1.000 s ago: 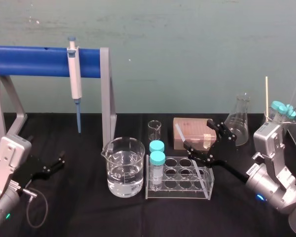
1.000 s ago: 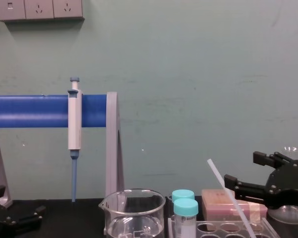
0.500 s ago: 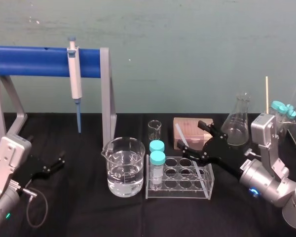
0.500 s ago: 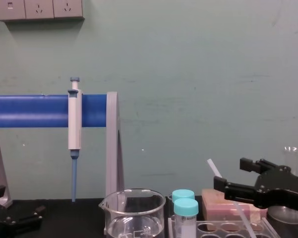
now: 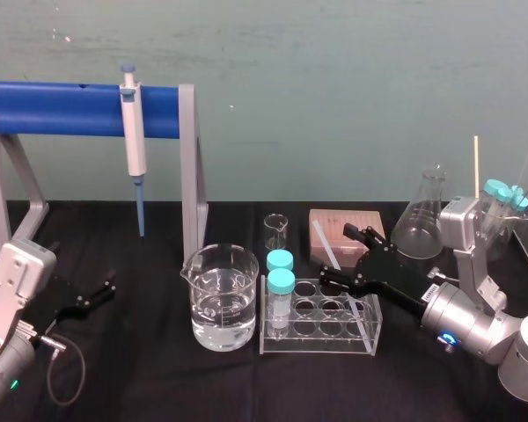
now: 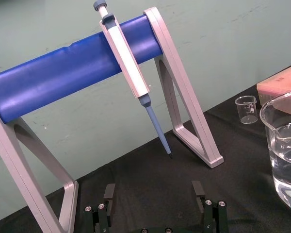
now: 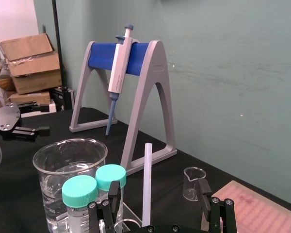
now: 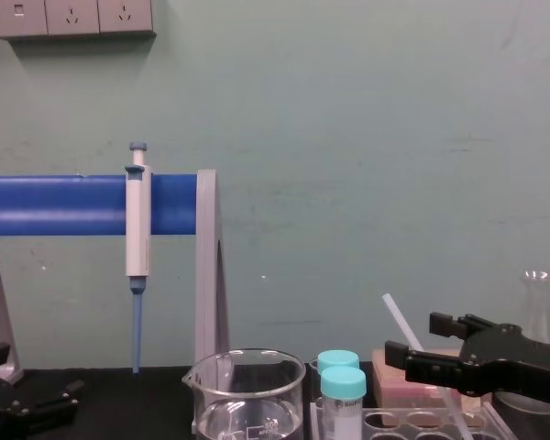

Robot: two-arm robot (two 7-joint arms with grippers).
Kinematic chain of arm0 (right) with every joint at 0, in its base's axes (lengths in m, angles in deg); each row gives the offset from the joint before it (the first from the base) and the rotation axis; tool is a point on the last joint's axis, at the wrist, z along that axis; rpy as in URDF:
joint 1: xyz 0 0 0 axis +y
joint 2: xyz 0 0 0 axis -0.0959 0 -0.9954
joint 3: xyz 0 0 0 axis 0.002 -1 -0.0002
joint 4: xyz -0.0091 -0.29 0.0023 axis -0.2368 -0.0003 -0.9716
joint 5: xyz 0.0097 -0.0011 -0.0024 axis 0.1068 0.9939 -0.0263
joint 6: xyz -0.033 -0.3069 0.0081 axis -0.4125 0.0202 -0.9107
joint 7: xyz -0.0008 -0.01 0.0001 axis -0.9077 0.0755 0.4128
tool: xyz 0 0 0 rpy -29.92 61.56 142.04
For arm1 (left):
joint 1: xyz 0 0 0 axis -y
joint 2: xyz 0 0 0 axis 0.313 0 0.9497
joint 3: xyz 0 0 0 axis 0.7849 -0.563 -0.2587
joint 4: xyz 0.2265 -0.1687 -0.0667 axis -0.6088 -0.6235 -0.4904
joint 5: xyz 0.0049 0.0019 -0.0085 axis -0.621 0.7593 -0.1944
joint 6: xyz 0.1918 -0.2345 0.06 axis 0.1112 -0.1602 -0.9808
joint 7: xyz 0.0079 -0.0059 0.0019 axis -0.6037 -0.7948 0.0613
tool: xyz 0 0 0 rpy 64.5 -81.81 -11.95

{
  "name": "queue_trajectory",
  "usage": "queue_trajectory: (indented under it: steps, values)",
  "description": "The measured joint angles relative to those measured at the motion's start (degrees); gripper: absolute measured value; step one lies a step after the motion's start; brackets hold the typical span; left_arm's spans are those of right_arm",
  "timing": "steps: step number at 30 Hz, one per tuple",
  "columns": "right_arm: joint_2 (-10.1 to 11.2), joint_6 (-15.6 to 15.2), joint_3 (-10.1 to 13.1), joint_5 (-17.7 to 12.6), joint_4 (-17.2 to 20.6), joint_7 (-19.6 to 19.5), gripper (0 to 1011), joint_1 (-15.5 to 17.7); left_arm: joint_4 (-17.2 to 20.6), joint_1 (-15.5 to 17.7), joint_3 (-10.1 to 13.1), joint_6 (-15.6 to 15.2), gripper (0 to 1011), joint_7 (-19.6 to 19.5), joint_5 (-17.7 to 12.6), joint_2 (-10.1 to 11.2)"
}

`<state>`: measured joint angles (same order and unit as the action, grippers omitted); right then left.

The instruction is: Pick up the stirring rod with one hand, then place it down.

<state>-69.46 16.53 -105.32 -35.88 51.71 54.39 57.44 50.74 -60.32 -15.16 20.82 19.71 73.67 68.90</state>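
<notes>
The tube rack closes around the stirring rod's lower end. My right gripper next needs to grab the rod by its upper shaft [image 8: 414, 340] [image 7: 147, 191], which stands free above the holes.
The stirring rod [image 5: 326, 246] is a thin translucent white stick leaning in the clear tube rack [image 5: 366, 339], its top tilted toward the back left. It shows as a slanted rod [image 8: 405, 332] in the chest view and an upright rod [image 7: 146, 183] in the right wrist view. My right gripper [image 5: 338, 253] is open at the rack's back right, one finger on each side of the rod, neither touching it. My left gripper [image 5: 95, 291] rests open, holding nothing, low at the table's left; the left wrist view shows this gripper [image 6: 153, 194] with nothing between its fingers.
Two teal-capped tubes [image 5: 280, 280] stand in the rack's left end, beside a large beaker of water [image 5: 218, 297]. Behind are a small beaker [image 5: 275, 231], a pink box [image 5: 336, 221] and a flask [image 5: 425, 215]. A pipette [image 5: 134, 132] hangs on the blue stand [image 5: 62, 109].
My right gripper has moved left and lower, from beside the flask to the rack, and now straddles the rod. The rod and the left arm have not moved.
</notes>
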Motion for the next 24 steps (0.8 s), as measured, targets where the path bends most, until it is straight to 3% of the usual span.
queue_trajectory:
  steps: [24]
  values:
    - [0.0,-0.9,-0.4,0.7,-0.3,0.7,1000,-0.3,0.0,0.0,0.0,0.0,1000,0.0,0.0,0.0]
